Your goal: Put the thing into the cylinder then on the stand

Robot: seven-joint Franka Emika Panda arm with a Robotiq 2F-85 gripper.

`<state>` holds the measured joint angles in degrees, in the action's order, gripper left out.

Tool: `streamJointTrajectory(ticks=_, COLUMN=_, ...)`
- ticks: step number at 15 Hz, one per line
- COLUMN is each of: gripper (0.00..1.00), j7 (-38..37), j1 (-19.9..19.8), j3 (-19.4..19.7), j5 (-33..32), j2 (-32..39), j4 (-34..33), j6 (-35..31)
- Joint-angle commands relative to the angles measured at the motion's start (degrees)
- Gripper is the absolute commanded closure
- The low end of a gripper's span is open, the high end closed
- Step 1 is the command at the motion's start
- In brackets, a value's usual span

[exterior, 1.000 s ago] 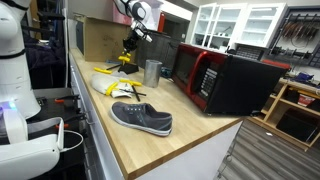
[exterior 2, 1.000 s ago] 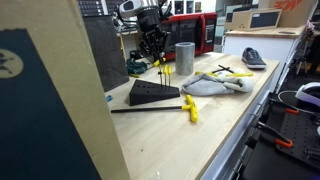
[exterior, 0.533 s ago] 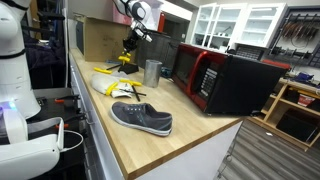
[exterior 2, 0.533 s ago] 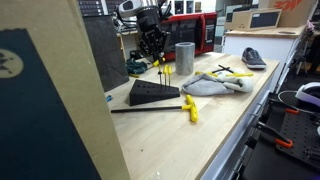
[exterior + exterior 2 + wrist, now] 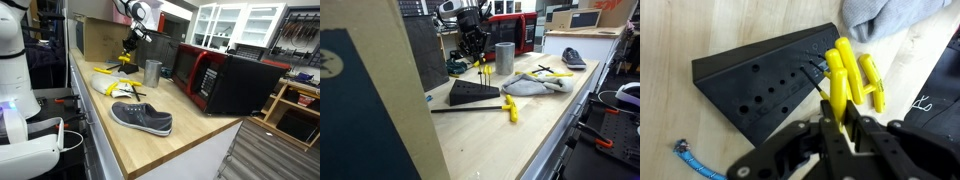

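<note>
The robot's gripper needs to open, as the yellow-handled tool would stay in the stand: the tool's stem meets the holes of the stand beside two standing handles.
My gripper is shut on a yellow-handled tool. Its thin black shaft points down at the holes of the stand, a black wedge-shaped block. Two more yellow handles stand right beside the held one. In both exterior views the gripper hangs just over the stand at the back of the counter. The cylinder, an upright grey metal cup, stands beside the stand, apart from the gripper. I cannot tell whether the shaft tip is in a hole.
A grey shoe lies near the counter's front. A red-fronted microwave stands by the cylinder. A flat white and yellow object with a grey cloth lies nearby. A loose yellow tool and a blue cord lie by the stand.
</note>
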<state>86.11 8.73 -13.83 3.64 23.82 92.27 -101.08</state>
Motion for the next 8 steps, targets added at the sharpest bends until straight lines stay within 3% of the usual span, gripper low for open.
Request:
streamJointTrajectory(ticks=1, gripper=0.96, j7=0.1, j1=-0.3, j3=-0.1, j5=0.8, j2=-1.3, j4=1.8, j6=-1.4)
streamJointTrajectory(ticks=8, gripper=0.96, j7=1.2, j1=0.2, j3=-0.2, j5=-0.9, j2=-1.6, j4=2.5, j6=-2.9)
